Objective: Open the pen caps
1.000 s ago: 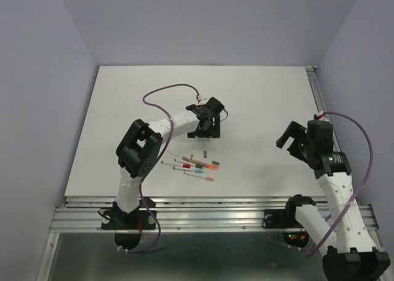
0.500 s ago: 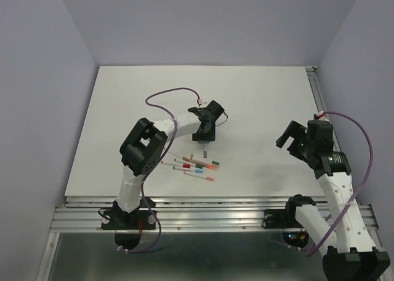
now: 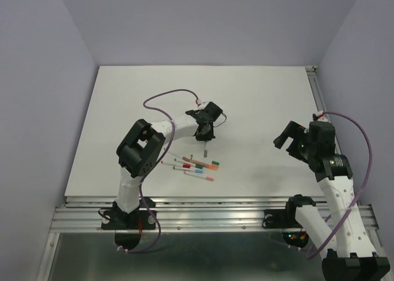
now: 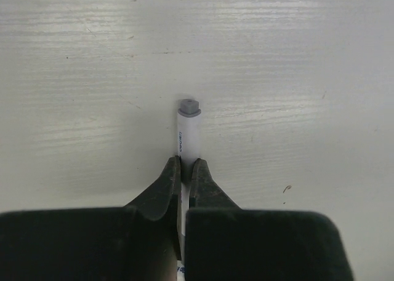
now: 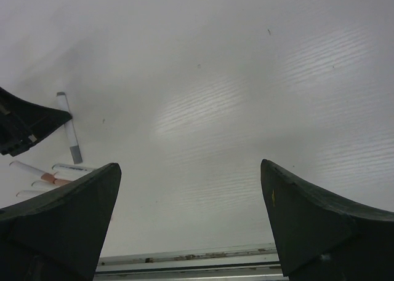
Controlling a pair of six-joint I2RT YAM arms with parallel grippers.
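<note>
The robot's right gripper should grab the white pen's grey cap [image 3: 205, 153] [image 5: 76, 154] to pull the pen open, and the pen's body is left to the left gripper.
My left gripper [image 3: 205, 135] is shut on a white pen [image 3: 204, 147] that lies on the table apart from the others. In the left wrist view the pen barrel [image 4: 188, 136] sticks out beyond my left gripper [image 4: 184, 165], ending in a grey tip [image 4: 188, 106]. Several white pens [image 3: 194, 166] lie in a loose bunch nearer the front, with pen caps on them in green [image 3: 215, 162], red [image 3: 185, 166] and pink [image 3: 210, 178]. My right gripper [image 3: 289, 139] hangs open and empty to the right. The right wrist view has the held pen [image 5: 69, 128] at the left.
A white table [image 3: 258, 102] is bounded by a metal rail [image 3: 215, 204] along its near edge and another rail [image 3: 320, 102] on its right side. Lilac walls stand on the left, back and right. The near rail [image 5: 184, 256] also lies below my open right gripper [image 5: 190, 164].
My left gripper's jaws have closed from wide open onto the lone white pen. The left arm shifted slightly. The right arm has barely moved.
</note>
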